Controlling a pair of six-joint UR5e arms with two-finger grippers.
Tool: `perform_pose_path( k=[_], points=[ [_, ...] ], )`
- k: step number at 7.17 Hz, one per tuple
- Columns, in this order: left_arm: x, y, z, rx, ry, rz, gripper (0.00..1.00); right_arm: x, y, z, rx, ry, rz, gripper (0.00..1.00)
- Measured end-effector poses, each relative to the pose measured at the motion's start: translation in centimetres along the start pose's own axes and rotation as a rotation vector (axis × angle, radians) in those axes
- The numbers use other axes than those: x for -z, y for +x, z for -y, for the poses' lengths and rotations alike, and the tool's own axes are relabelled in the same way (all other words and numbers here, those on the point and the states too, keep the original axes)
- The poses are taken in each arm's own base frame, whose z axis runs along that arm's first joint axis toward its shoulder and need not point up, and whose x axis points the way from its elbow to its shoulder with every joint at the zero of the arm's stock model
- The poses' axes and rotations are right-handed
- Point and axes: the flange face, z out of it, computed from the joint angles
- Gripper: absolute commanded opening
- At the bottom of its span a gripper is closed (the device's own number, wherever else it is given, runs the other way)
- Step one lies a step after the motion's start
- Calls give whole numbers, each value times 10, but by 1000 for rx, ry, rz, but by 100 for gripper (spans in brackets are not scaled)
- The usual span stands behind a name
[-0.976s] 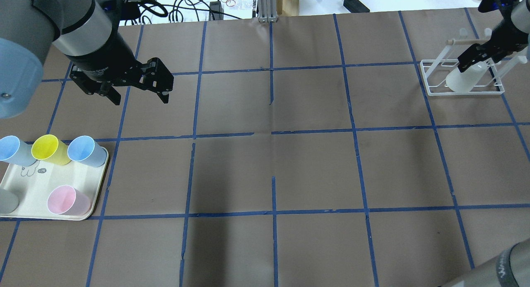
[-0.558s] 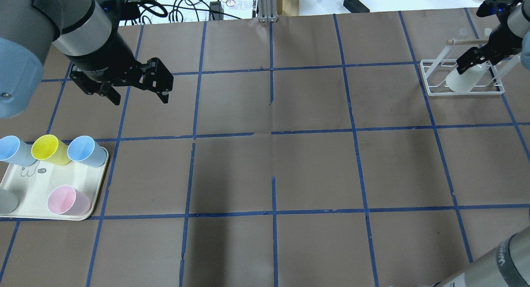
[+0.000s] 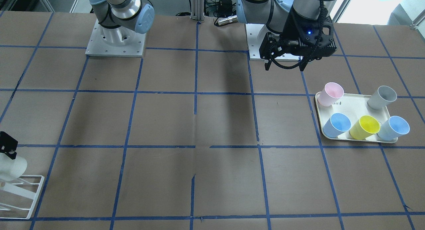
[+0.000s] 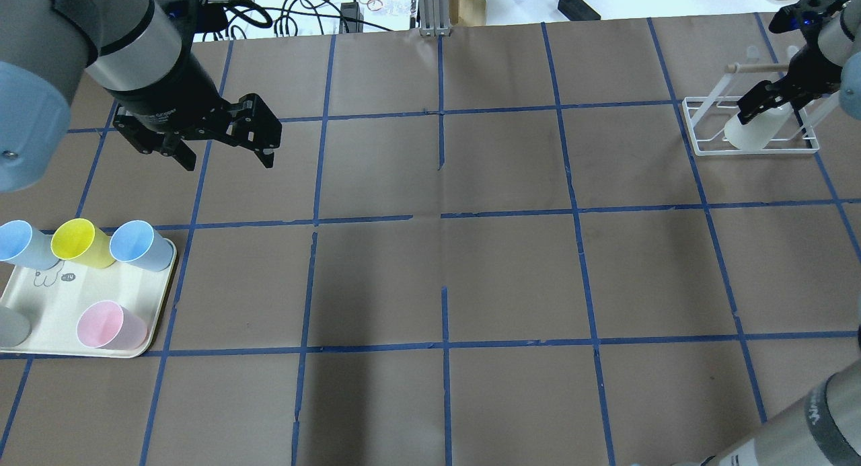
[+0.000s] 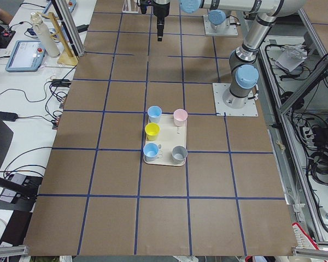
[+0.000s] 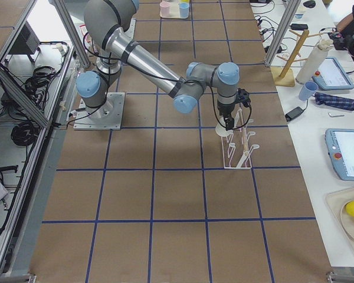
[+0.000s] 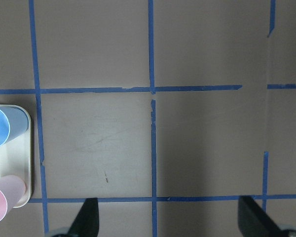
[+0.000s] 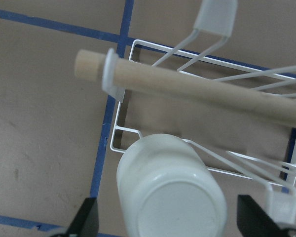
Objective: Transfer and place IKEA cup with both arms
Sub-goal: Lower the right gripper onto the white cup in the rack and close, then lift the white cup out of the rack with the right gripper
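Observation:
My right gripper picks up the IKEA cup by its base end (image 8: 175, 210) next, to transfer the cup between both arms.
The off-white IKEA cup (image 4: 748, 131) sits upside down on the white wire rack (image 4: 699, 146) at the far right. It also shows in the front view (image 3: 11, 168) and the right wrist view (image 8: 170, 192). My right gripper (image 4: 757, 109) hangs just above the cup's base, open. Its fingertips (image 8: 86, 219) stand to either side of the cup, apart from it. My left gripper (image 4: 225, 153) is open and empty. It hovers over the table behind the tray, and shows in the front view (image 3: 285, 65) too.
A cream tray (image 4: 47, 304) at the front left holds a pink cup (image 4: 107, 325), a yellow cup (image 4: 77, 241), two blue cups (image 4: 138, 243) and a grey cup (image 4: 10, 326). The rack has a wooden rod (image 8: 197, 89) across its top.
My right gripper has shifted a little to the left and moved down toward the cup, which stays on the rack. The left arm has not moved.

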Motion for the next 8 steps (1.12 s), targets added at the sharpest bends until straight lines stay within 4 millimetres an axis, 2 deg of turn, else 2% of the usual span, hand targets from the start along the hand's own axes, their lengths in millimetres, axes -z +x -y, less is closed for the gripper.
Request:
perform_pose_path(
  k=[2, 4, 5, 6, 7, 8],
  points=[
    [0, 0, 0, 0, 0, 1, 100, -1, 0, 0, -3, -2, 2, 81],
    [0, 0, 0, 0, 0, 2, 100, -1, 0, 0, -5, -4, 1, 51],
    [0, -1, 0, 1, -1, 3, 100, -1, 0, 0, -5, -3, 0, 43],
    [-1, -1, 1, 1, -1, 2, 100, 1, 0, 0, -4, -1, -1, 26],
    [-1, -1, 1, 1, -1, 1, 100, 3, 0, 0, -5, 2, -3, 16],
    [-1, -1, 1, 1, -1, 0, 100, 6, 0, 0, -5, 5, -6, 16]
  ],
)
